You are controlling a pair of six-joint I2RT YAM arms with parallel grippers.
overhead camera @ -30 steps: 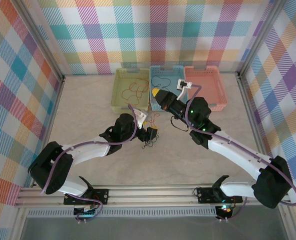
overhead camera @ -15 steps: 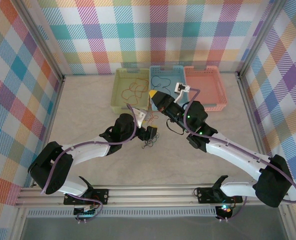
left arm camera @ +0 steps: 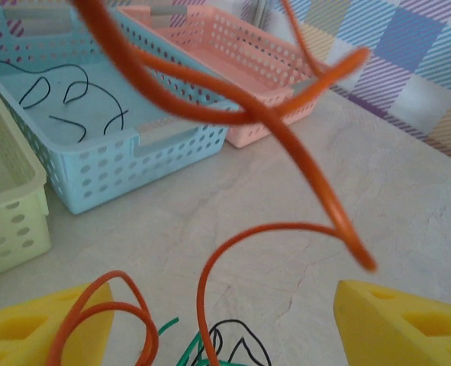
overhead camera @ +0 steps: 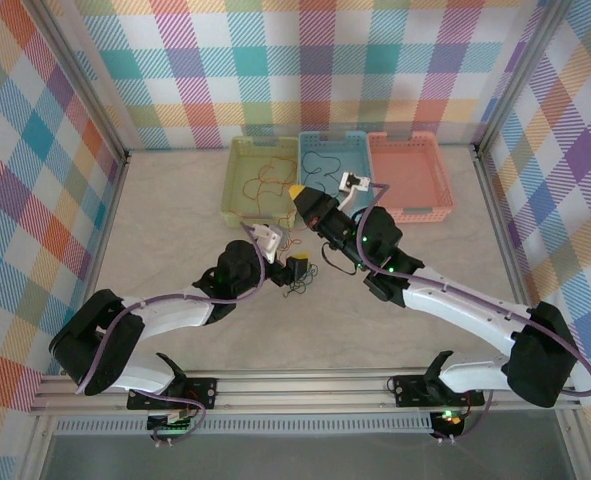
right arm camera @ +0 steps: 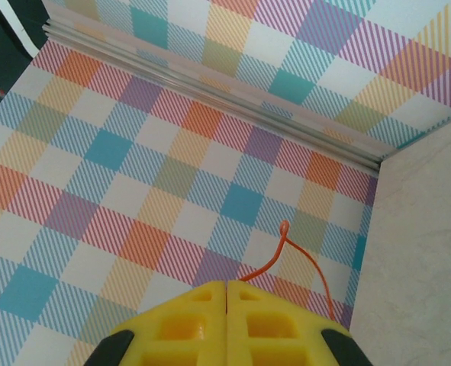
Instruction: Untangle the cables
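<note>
The left gripper grabs the orange cable (left arm camera: 286, 137) by its hanging part above the tangle (left arm camera: 201, 311) next, so that the right gripper pulls the cable untangled.
A tangle of orange, green and black cables (overhead camera: 297, 286) lies on the table in front of the baskets. My left gripper (overhead camera: 297, 268) hovers just above it, open, its yellow fingers (left arm camera: 34, 329) wide apart. Green and black strands (left arm camera: 210, 347) lie between them, ungripped. An orange cable (left arm camera: 286, 137) loops up in the air close to that camera. My right gripper (overhead camera: 297, 193) is raised over the near edge of the baskets. Its yellow jaws (right arm camera: 227, 293) are shut on that orange cable (right arm camera: 275, 259), whose end sticks out past the tips.
Three baskets stand in a row at the back: yellow-green (overhead camera: 237, 190) holding orange cords (overhead camera: 265, 178), blue (overhead camera: 327, 140) holding black cords (left arm camera: 72, 99), and salmon (overhead camera: 415, 205). Plaid walls and metal rails enclose the table.
My right gripper has moved left and slightly to the front, carrying the orange cable with it. The left arm has drawn back a little; its gripper stays over the tangle.
</note>
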